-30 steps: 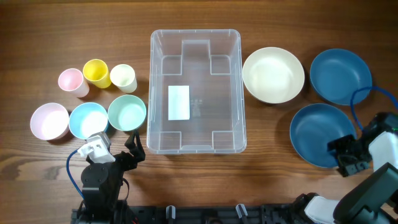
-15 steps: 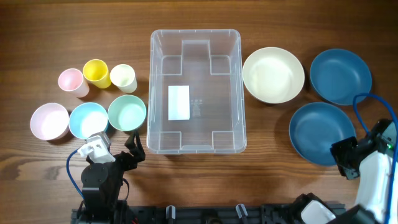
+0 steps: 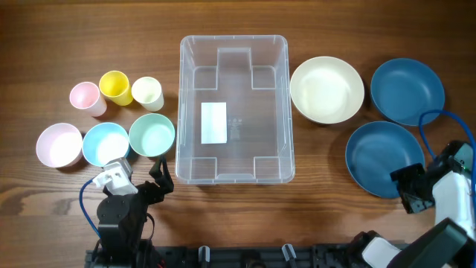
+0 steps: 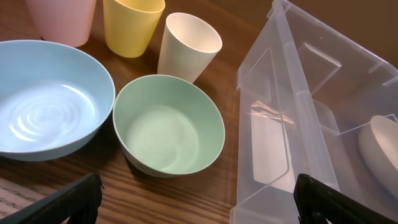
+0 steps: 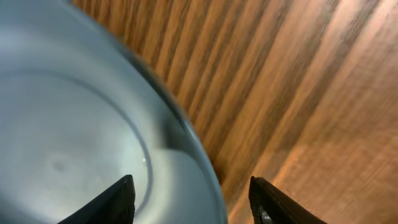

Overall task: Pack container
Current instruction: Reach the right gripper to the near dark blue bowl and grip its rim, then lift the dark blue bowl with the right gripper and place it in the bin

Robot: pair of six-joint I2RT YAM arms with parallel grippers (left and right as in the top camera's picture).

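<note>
My right gripper grabs the nearer blue bowl's rim next, on the side away from the container (image 3: 233, 52), since the blue bowl's base stays free to set inside.
The clear plastic container (image 3: 233, 52) with a white label stands empty at the table's middle; its near corner shows in the left wrist view (image 4: 292, 124). My left gripper (image 3: 158, 179) is open and empty, raised at the front left, between the green bowl (image 3: 152, 135) and the container. My right gripper (image 3: 410, 193) is open and straddles the rim of the nearer blue bowl (image 3: 383, 158), one finger inside, one outside (image 5: 193, 199). That bowl's rim fills the right wrist view (image 5: 74, 137).
A cream bowl (image 3: 326, 89) and a second blue bowl (image 3: 407, 91) sit right of the container. Left of it are pink (image 3: 59, 144), light blue (image 3: 104, 142) bowls and pink (image 3: 84, 97), yellow (image 3: 115, 87), cream (image 3: 147, 92) cups.
My right gripper has shifted slightly around the blue bowl's near right rim, moving right and then back left. The left arm has not moved.
</note>
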